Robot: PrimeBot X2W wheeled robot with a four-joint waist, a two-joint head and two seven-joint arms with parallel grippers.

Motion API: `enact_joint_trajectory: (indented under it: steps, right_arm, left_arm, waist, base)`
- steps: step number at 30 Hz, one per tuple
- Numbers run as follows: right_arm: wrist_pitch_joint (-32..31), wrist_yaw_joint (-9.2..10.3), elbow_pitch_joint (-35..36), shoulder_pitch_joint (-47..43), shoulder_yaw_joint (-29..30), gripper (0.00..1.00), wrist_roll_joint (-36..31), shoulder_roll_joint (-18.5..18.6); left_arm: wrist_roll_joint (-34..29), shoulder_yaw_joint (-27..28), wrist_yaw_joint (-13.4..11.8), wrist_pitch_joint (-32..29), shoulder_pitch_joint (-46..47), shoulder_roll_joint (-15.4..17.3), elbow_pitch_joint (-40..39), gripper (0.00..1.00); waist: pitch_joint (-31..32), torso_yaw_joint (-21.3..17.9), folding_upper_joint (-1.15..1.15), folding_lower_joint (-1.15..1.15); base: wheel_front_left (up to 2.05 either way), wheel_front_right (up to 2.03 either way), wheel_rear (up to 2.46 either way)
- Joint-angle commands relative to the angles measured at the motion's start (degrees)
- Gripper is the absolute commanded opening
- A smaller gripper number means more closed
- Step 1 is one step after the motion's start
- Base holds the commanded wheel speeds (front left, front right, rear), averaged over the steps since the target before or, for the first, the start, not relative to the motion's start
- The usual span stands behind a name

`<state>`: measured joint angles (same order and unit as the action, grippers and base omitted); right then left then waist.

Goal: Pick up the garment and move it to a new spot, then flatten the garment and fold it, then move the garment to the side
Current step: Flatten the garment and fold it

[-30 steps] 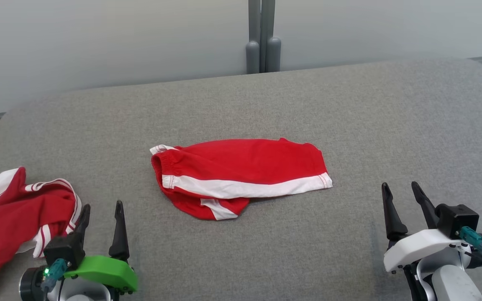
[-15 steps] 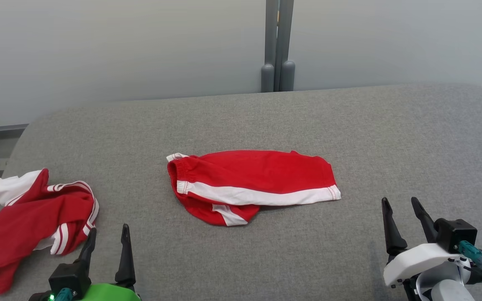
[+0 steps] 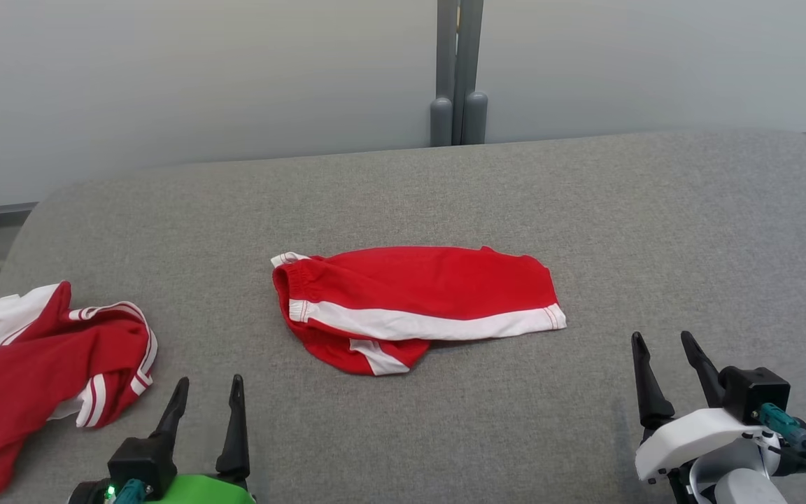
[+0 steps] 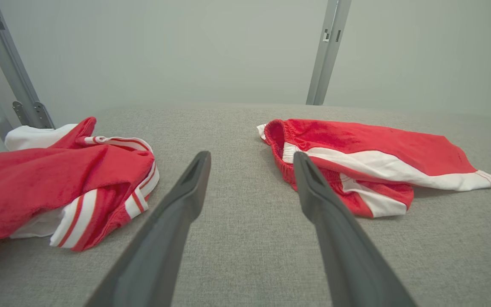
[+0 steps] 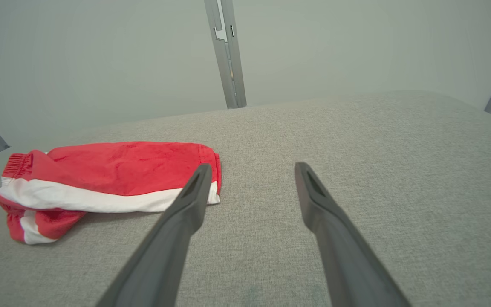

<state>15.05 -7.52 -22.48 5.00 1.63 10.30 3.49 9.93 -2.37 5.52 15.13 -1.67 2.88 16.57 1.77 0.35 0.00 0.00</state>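
The waistband edge of the shorts stands up while the legs lie flat. My left gripper needs to pinch the shorts by the elastic waistband corner (image 4: 288, 152) next.
A pair of red shorts with a white stripe (image 3: 417, 294) lies folded flat in the middle of the grey fabric surface (image 3: 620, 210). A second red and white garment (image 3: 46, 364) lies crumpled at the near left. My left gripper (image 3: 209, 380) is open just right of the crumpled garment, touching nothing. The left wrist view has that gripper (image 4: 252, 154) pointing between the crumpled garment (image 4: 58, 170) and the shorts (image 4: 377, 149). Near the front right, my right gripper (image 3: 660, 336) is open and empty. In the right wrist view this gripper (image 5: 253, 165) is just right of the shorts (image 5: 113, 170).
A pale wall with a grey metal post (image 3: 457, 70) stands behind the surface. The surface rounds off at its left edge (image 3: 18, 231) and its far right corner. Bare grey fabric lies right of the shorts and along the front.
The head view has shifted, so the camera moved. Both grippers sit lower in the view, the left one a little further right of the crumpled garment. Neither garment has moved on the surface.
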Motion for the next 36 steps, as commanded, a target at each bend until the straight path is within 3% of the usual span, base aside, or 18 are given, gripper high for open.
enact_joint_trajectory:
  steps: [1,8,23,36]
  right_arm:
    - [0.2,0.06,-0.2,0.3,-0.2,1.00,-0.3,0.2]
    - [0.2,0.07,-1.8,3.4,-2.7,1.00,1.6,0.9]
    - [0.2,0.07,-1.7,9.7,-6.2,1.00,4.1,2.2]
    - [0.2,0.06,-1.4,10.7,-6.1,1.00,4.1,2.3]
  left_arm:
    - [0.2,-0.8,0.3,0.0,0.4,0.0,-0.1,1.00]
    - [2.3,-5.6,1.2,0.0,4.5,0.1,0.2,1.00]
    - [9.8,-11.2,2.0,0.0,20.0,1.1,10.3,1.00]
    - [13.7,-10.7,2.0,0.0,23.9,3.3,15.3,1.00]
  waist:
    - [-0.5,0.0,0.00,0.00]
    - [-4.4,-0.3,0.00,0.00]
    - [-15.1,-3.3,0.00,0.00]
    - [-17.7,-4.9,0.00,0.00]
  base:
    - [0.00,0.00,0.00]
    - [0.00,0.00,0.00]
    - [0.00,0.00,0.00]
    - [0.00,0.00,0.00]
